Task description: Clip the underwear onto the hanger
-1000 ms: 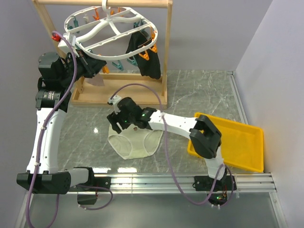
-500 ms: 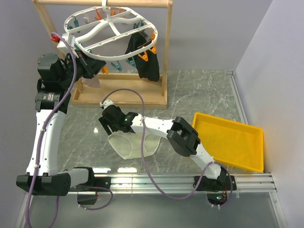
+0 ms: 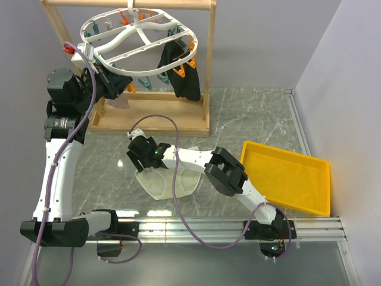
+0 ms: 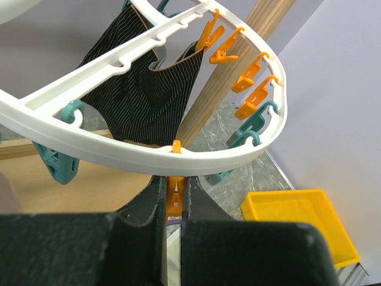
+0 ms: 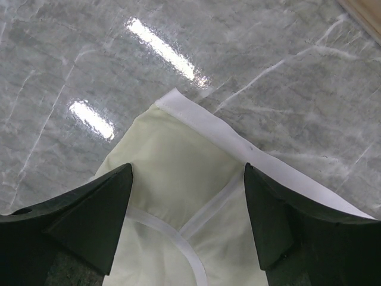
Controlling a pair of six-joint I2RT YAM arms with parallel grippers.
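I need to grab just inside the underwear's white waistband (image 5: 185,146) near the underwear's corner with my right gripper next, so the waistband's edge stays free to clip.
The cream underwear (image 3: 168,181) lies flat on the marble table; in the right wrist view (image 5: 178,167) its white waistband and leg seams show. My right gripper (image 3: 143,156) hovers open over its upper left corner, fingers astride the fabric (image 5: 187,205), holding nothing. The white hanger (image 3: 138,37) hangs from the wooden rack, ringed by teal and orange clips. My left gripper (image 3: 117,83) is raised at its near rim (image 4: 178,158) and is shut on an orange clip (image 4: 174,199) dangling there.
A black garment (image 3: 178,68) is clipped on the hanger's right side, also in the left wrist view (image 4: 143,89). The wooden rack (image 3: 208,71) stands at the back. A beige-pink cloth (image 3: 122,102) hangs low by the rack base. A yellow tray (image 3: 286,179) sits at right.
My right gripper has come down over the underwear's upper left corner, the forearm folding in. The left arm has stayed at the hanger rim.
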